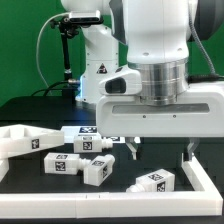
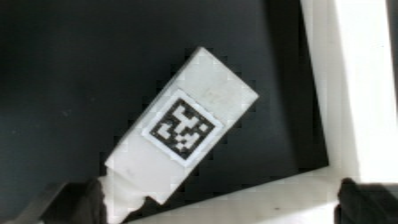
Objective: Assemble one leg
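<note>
The fingers are still above the white leg, with the white frame close to it, so it is too early to close. My gripper should lower first, then close on the leg.
Several white legs with black-and-white tags lie on the black table. One leg [image 1: 155, 182] lies below my gripper [image 1: 160, 150], near the white rail at the exterior view's right. The same leg [image 2: 178, 125] fills the middle of the wrist view, lying flat with its tag up. My gripper [image 2: 222, 208] is open and empty, and hangs a little above this leg. One dark fingertip [image 2: 80, 205] is over the leg's end; the other is near the rail. Three more legs [image 1: 85, 140], [image 1: 65, 163], [image 1: 97, 167] lie in a loose group further to the exterior view's left.
A white rail [image 1: 205, 180] borders the table at the exterior view's right and front, and shows in the wrist view [image 2: 361, 90] close beside the leg. A larger white part [image 1: 20, 140] lies at the exterior view's left. The robot's base [image 1: 100, 65] stands behind.
</note>
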You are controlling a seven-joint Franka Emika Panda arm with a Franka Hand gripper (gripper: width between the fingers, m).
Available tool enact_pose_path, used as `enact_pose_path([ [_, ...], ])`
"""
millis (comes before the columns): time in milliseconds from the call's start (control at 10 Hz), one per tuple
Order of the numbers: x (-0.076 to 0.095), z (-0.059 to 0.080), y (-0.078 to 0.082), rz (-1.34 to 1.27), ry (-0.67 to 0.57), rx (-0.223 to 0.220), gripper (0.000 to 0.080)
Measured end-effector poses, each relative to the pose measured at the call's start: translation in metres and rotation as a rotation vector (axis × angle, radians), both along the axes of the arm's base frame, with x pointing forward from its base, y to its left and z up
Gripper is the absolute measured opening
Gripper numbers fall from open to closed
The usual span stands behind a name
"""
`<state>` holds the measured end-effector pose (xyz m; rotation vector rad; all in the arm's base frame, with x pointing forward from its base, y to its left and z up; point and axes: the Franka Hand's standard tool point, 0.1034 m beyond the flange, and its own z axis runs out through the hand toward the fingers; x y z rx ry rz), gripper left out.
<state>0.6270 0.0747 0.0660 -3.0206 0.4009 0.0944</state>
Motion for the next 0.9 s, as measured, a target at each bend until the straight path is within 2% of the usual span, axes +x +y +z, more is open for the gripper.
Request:
enact_pose_path([
  [300, -0.003, -0.003, 0.0, -0.003, 0.004, 0.0, 0.0649],
  [500, -0.023, -0.03, -0.003, -0.167, 0.032, -0.014, 0.0649],
  [600, -0.023, -0.038, -0.002, -0.202, 0.031, 0.0, 0.0649],
  [900, -0.019, -0.042, 0.001, -0.2, -0.001, 0.004, 0.0649],
])
